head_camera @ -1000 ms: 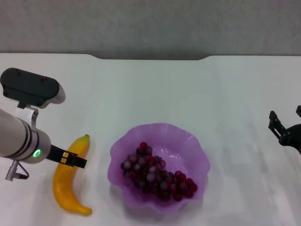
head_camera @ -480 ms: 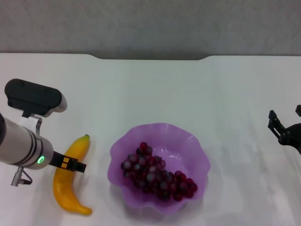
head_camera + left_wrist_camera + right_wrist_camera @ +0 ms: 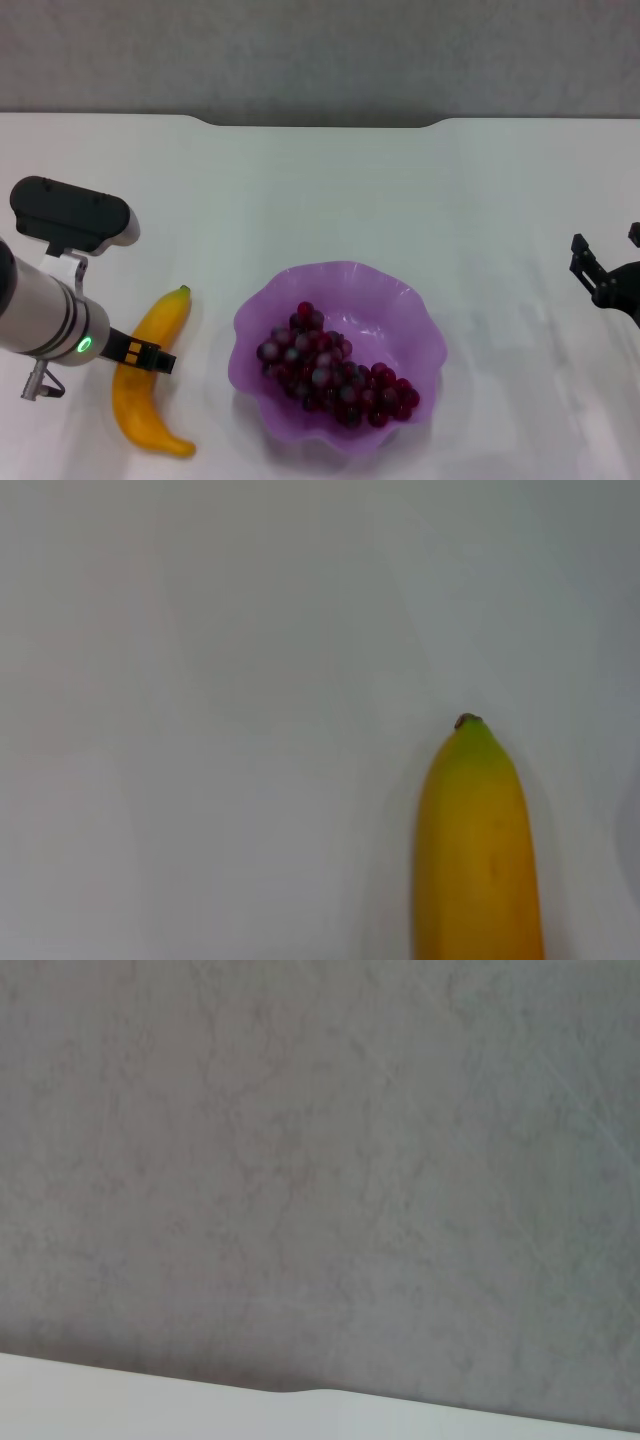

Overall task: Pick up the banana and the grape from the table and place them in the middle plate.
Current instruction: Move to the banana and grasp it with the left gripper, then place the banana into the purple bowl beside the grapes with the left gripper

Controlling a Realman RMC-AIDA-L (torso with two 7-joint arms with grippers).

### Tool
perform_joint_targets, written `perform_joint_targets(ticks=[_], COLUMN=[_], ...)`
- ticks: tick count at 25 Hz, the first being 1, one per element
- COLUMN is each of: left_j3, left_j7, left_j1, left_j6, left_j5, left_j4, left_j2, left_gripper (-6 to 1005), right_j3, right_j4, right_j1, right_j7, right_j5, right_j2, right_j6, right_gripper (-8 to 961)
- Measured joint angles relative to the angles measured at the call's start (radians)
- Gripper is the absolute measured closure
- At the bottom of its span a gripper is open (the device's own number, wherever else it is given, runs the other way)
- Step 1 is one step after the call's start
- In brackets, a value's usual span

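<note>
My left gripper's fingers reach down over the banana's middle (image 3: 138, 380) in the head view, so it is time for my left gripper to close on the banana.
The yellow banana (image 3: 143, 412) lies on the white table (image 3: 330, 190) at the front left, its green stem tip pointing away from me. My left gripper (image 3: 148, 355) is right over the banana's middle, low above it. The left wrist view shows the banana's stem end (image 3: 478, 850) lying on the table. The bunch of dark red grapes (image 3: 335, 375) lies inside the purple scalloped plate (image 3: 425, 315) at the front centre. My right gripper (image 3: 608, 262) is parked at the right edge, open and empty.
The table's far edge with its notch (image 3: 320, 123) meets a grey wall. The right wrist view shows that wall and a strip of the table (image 3: 150, 1400).
My left arm has drawn back toward me and lowered, with its gripper sliding from near the banana's stem end to its middle. The banana, grapes, plate and right arm have not moved.
</note>
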Motion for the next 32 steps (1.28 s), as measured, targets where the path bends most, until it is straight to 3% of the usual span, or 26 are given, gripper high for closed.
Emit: perform_joint_targets(ticks=[7,10,15,20,24,29,32], left_j3=[-0.003,-0.004,-0.005,-0.008,0.014,0.072,0.161], left_j7=[0.0,-0.001,-0.001,0.004,0.056,0.251,0.372], left_j1=[0.0,0.0,0.002,0.079,0.191,0.309,0.361], left_j6=[0.007,0.009,0.011,0.046,0.233,0.579,0.81], left_j5=[-0.007,-0.008,-0.007,-0.01,-0.085,-0.338,-0.485], left_j4=[0.002,0.002,-0.01,-0.206,-0.366,-0.392,-0.375], left_j2=[0.0,0.0,0.0,0.002,0.0,0.0,0.002], left_gripper=[113,314,501,499,498,496,495], right_j3=[0.0,0.0,0.0,0.0,0.0,0.0,0.0], right_j4=[0.0,0.0,0.0,-0.006,-0.007,-0.006,-0.007], right_j1=[0.0,0.0,0.001,0.002,0.002,0.002,0.002], right_j7=[-0.001,-0.003,-0.003,-0.003,-0.004,-0.003,-0.002], right_j5=[0.003,0.003,0.003,0.005,0.006,0.004,0.006], right_j2=[0.0,0.0,0.0,0.0,0.0,0.0,0.0], right_j6=[-0.001,-0.002,-0.002,-0.002,-0.001,-0.001,-0.001], right_gripper=[194,194,194,194,194,194,194])
